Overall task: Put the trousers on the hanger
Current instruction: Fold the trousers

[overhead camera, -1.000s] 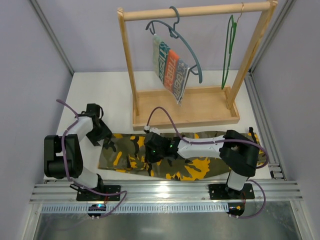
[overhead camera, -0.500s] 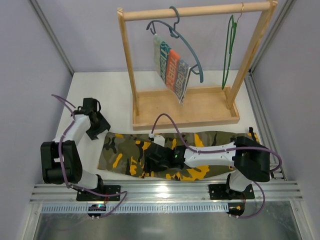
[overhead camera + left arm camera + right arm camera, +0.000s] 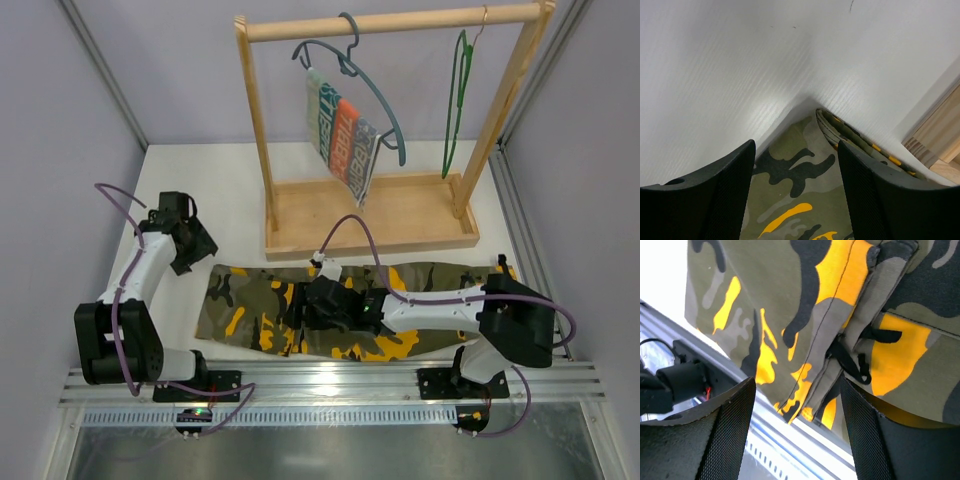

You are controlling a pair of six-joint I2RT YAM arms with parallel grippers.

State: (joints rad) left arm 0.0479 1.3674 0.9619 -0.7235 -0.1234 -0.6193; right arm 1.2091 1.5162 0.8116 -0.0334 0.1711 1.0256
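The right gripper will slide the trousers along the table for the hanger, so it will next grab them by the folded hem mid-cloth (image 3: 294, 332).
The camouflage trousers (image 3: 400, 312) lie flat and lengthwise on the white table, between the two arms. The thin green hanger (image 3: 457, 105) hangs from the right end of the wooden rail, far from both grippers. My left gripper (image 3: 203, 253) hovers open just off the trousers' far-left corner; in the left wrist view its fingers (image 3: 715, 200) frame that corner of the trousers (image 3: 800, 170). My right gripper (image 3: 306, 316) stands open over the middle of the cloth. In the right wrist view a folded seam and the near hem of the trousers (image 3: 815, 300) show, with nothing held.
A wooden rack stands on its tray base (image 3: 400, 215) behind the trousers. A blue-grey hanger with a striped cloth (image 3: 345, 135) hangs from its rail. An aluminium rail (image 3: 330, 380) runs along the near table edge. Grey walls close in both sides.
My right gripper was shut on the cloth and has now opened, letting it go. The left arm has drawn back towards the far left, its gripper opening.
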